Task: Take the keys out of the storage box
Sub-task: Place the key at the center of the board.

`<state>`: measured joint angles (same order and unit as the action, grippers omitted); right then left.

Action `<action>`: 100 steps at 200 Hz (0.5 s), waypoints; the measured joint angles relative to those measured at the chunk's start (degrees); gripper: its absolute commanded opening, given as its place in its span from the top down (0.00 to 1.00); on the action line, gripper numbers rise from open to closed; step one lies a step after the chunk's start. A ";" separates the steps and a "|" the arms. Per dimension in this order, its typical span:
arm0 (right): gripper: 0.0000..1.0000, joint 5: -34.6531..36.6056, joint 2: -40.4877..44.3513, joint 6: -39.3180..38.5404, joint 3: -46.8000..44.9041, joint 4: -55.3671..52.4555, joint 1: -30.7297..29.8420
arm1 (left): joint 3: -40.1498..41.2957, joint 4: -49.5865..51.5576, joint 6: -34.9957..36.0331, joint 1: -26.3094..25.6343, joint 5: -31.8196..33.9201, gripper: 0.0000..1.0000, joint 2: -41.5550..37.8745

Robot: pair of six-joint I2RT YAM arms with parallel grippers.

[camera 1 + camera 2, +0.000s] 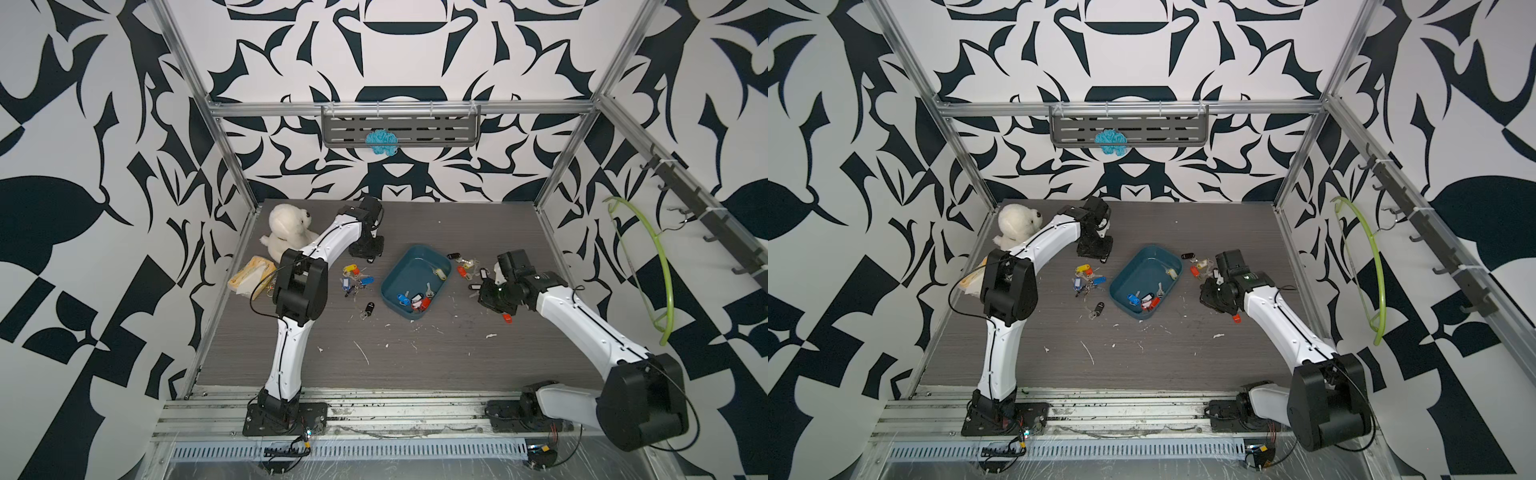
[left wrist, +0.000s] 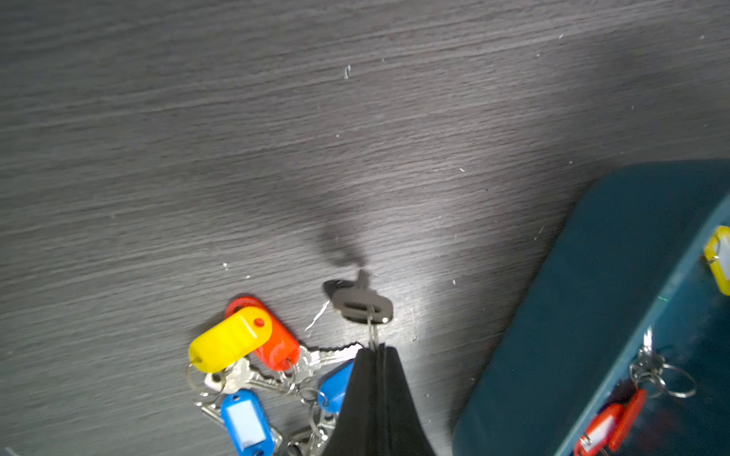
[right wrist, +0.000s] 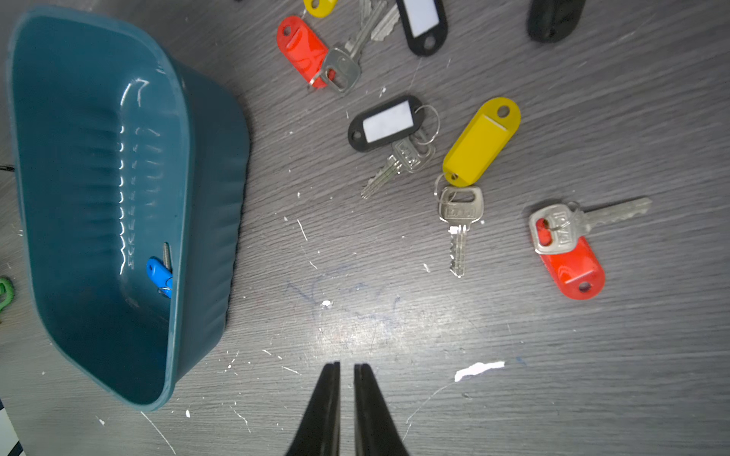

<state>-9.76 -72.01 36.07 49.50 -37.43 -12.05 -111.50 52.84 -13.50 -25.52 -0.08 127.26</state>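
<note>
The left gripper should open now: the dark grey key hangs just over empty flat table between the pile and the teal storage box, so the key would rest there.
The teal storage box [image 1: 409, 266] sits mid-table, also seen in the left wrist view [image 2: 584, 316] and the right wrist view [image 3: 98, 197]. Keys with blue and red tags [image 1: 413, 299] lie inside it, plus a pale yellow one [image 1: 439, 272]. My left gripper [image 2: 377, 347] is shut on the ring of a dark grey key [image 2: 361, 304], which hangs just over the table left of the box, beside a pile of keys [image 1: 355, 278]. My right gripper [image 3: 347, 365] is right of the box, over bare table, slightly open and holding nothing. More keys [image 3: 458, 189] lie beyond it.
A white plush bear [image 1: 286, 228] and a yellow tissue packet [image 1: 251, 276] sit at the far left. A black-tagged key [image 1: 368, 309] lies in front of the left pile. A red tag [image 1: 506, 318] lies by the right wrist. A green hanger [image 1: 660, 266] hangs on the right wall.
</note>
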 measured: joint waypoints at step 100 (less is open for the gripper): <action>0.70 0.52 -0.55 0.28 1.07 -0.98 -1.64 | 8.57 -4.74 -2.84 -0.17 -1.05 0.04 -2.67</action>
<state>-9.23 -72.55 36.36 50.57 -38.41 -13.69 -102.94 48.10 -16.34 -25.69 -1.13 124.60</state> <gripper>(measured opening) 0.329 0.985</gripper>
